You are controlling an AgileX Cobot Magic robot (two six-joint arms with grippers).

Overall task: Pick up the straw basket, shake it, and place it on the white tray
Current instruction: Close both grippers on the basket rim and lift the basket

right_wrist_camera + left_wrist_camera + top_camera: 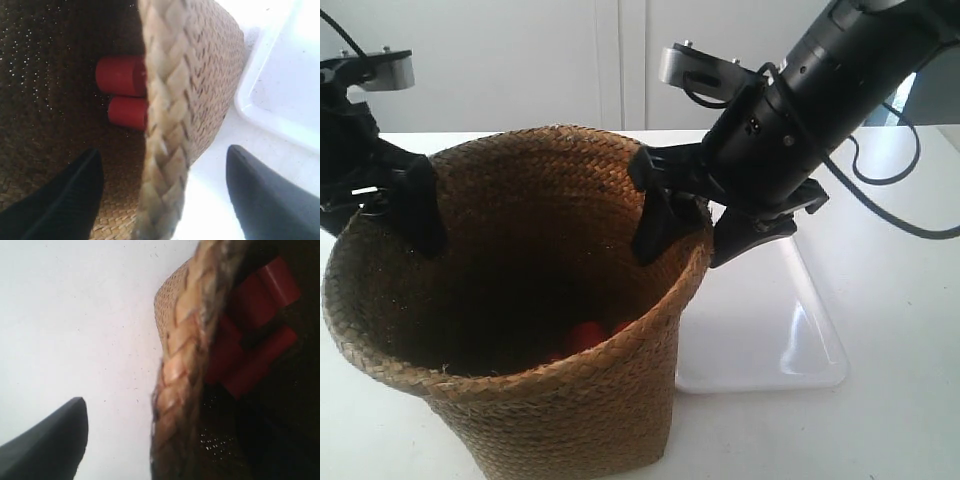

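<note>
The straw basket [550, 400] needs to be lifted and shaken, so my left gripper will grab its braided rim [358, 238] next.
The straw basket [550, 400] stands upright on the white table, just left of the white tray [790, 350]. My right gripper [685, 258] straddles the basket's rim on the tray side. It is open, with one finger inside, one outside, and a gap on both sides of the braided rim [165, 125]. My left gripper [380, 225] straddles the opposite rim and is also open. Its outer finger [55, 440] stands well clear of the rim [180, 370], and its inner finger is lost in the dark interior. The basket's base rests on the table, not on the tray [285, 90].
Red cylinders [588, 335] lie in the bottom of the basket, seen also from the wrists [122, 75] [260, 340]. A black cable [890, 200] from the right arm loops over the table behind the tray. A white wall stands at the back.
</note>
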